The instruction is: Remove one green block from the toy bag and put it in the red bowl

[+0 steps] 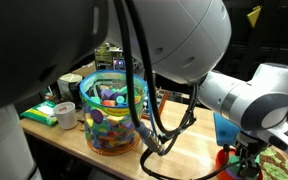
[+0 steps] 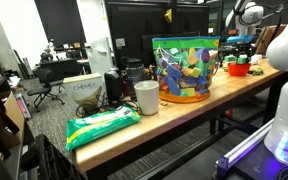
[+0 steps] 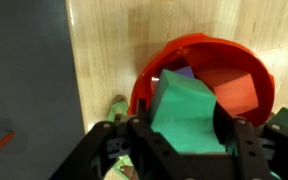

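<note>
The green block's far end lies within the red bowl's rim, with my gripper's fingers low at the bowl's rim, so it is time to release the block.
In the wrist view my gripper is shut on the green block, holding it just above the red bowl. The bowl holds a red piece and a bit of purple. In an exterior view the gripper hangs over the red bowl at the table's right end. The toy bag, clear with a teal rim and full of coloured pieces, stands mid-table; it also shows in an exterior view, with the red bowl beyond it.
A white cup and a green packet lie on the wooden table. A blue object sits on the arm just above the gripper. Black cables hang beside the bag. A small green item lies beside the bowl.
</note>
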Action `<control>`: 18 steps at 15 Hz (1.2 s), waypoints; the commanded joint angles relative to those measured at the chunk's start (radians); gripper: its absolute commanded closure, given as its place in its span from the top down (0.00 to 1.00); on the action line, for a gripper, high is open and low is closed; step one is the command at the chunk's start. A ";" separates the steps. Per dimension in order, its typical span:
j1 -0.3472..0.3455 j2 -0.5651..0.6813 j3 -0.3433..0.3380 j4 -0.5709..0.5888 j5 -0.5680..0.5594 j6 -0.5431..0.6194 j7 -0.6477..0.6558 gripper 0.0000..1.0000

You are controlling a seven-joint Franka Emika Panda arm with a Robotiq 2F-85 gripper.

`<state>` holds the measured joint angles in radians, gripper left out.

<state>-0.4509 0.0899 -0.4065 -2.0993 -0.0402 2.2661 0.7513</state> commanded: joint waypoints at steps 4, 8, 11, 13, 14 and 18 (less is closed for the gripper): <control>0.009 0.002 -0.025 0.006 0.046 -0.030 -0.032 0.90; 0.015 -0.013 -0.024 -0.002 0.033 -0.025 -0.028 1.00; 0.023 -0.033 -0.022 -0.010 0.016 -0.023 -0.024 1.00; 0.034 -0.057 -0.018 -0.019 -0.011 -0.019 -0.013 1.00; 0.042 -0.071 -0.014 -0.024 -0.031 -0.018 -0.006 1.00; 0.077 -0.151 0.013 -0.044 -0.167 -0.015 0.052 1.00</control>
<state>-0.4018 0.0375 -0.4089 -2.0965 -0.1174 2.2575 0.7539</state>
